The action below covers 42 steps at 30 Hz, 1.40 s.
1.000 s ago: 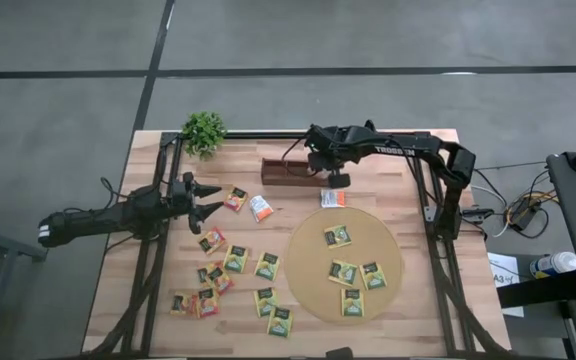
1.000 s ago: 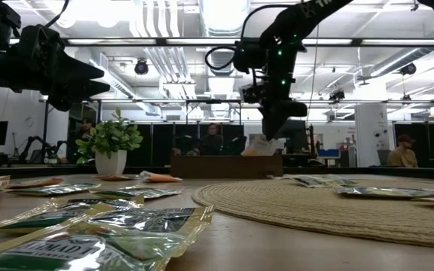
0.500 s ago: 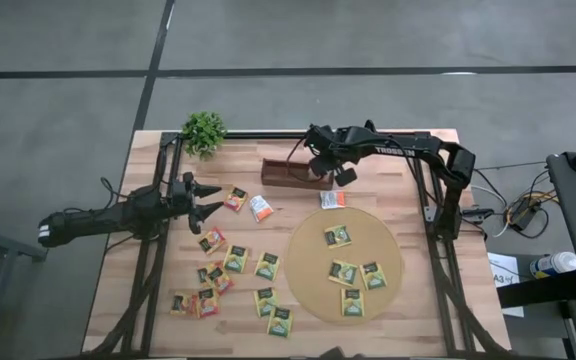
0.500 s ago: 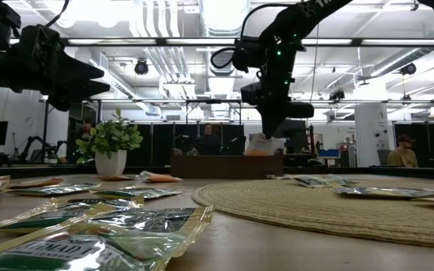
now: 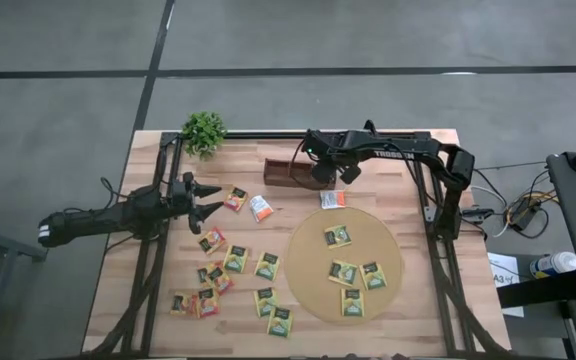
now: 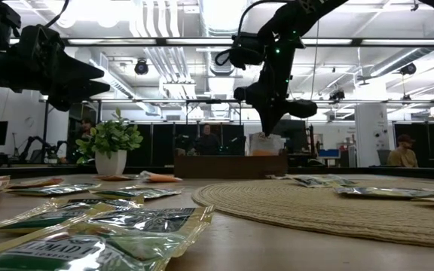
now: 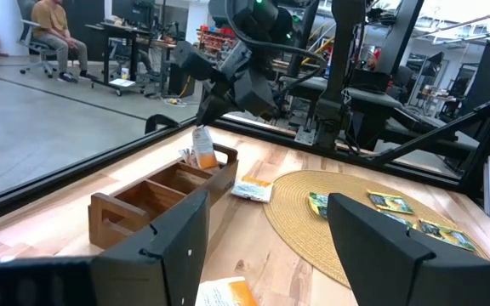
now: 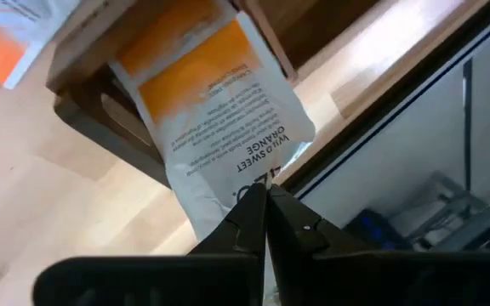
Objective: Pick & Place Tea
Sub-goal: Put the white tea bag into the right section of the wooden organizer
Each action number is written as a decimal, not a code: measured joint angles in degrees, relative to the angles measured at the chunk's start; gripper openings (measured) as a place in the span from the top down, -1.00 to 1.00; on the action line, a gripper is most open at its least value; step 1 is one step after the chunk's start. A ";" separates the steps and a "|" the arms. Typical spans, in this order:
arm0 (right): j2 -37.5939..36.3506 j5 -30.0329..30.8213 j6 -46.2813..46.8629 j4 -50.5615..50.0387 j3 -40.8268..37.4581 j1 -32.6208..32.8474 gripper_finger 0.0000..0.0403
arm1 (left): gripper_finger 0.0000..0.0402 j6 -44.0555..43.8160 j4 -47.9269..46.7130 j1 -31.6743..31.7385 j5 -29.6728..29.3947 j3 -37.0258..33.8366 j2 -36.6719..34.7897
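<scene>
The robot's right gripper should open next and let go of the sachet (image 8: 228, 170), because the sachet's orange end is already inside the tray's end slot.
A white-and-orange tea sachet (image 8: 215, 110) hangs from my right gripper (image 8: 264, 197), which is shut on it above the right end of the brown wooden tray (image 5: 286, 172). In the left wrist view the sachet (image 7: 201, 155) stands in the tray's end slot (image 7: 215, 166), under the gripper (image 7: 209, 115). My left gripper (image 5: 211, 200) waits open and level over the table's left side. Several other sachets lie flat on the table (image 5: 236, 258), and several lie on the round mat (image 5: 346, 262). My right gripper pinches the sachet's white end (image 8: 247, 177) between its two fingertips (image 8: 243, 219). It slants down from the table's right and far side. The sachet hangs below the fingers with its orange end (image 8: 181, 64) in the tray's end slot. Whether that end rests on the slot's floor is hidden.
A small potted plant (image 5: 204, 130) stands at the far left corner. Two white-and-orange sachets lie near the tray, one (image 5: 333, 198) by the mat's far edge and one (image 5: 259, 208) left of it. Black frame rails (image 5: 423, 190) run along both sides of the table.
My right gripper has rolled about its own pointing line above the tray's right end, staying shut and nearly in place. The sachet has turned with it and still hangs at the end slot.
</scene>
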 joint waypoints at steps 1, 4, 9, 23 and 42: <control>0.00 0.39 -0.51 0.00 0.00 0.26 0.96 | -0.16 0.00 0.00 0.01 -0.01 0.00 0.00; -0.25 0.98 -1.97 0.00 0.00 0.59 0.96 | -0.16 0.01 0.00 -0.01 -0.02 0.00 0.00; -0.33 0.70 -2.86 -0.04 0.00 1.89 0.96 | -0.16 0.00 0.00 0.00 0.00 0.00 0.00; -0.33 -3.83 4.61 0.28 -0.12 3.18 0.96 | -0.16 0.01 0.00 0.01 0.00 0.00 0.00; -0.31 -9.52 21.98 0.00 -0.26 0.60 0.56 | -0.16 -0.01 0.00 0.01 -0.02 0.00 0.00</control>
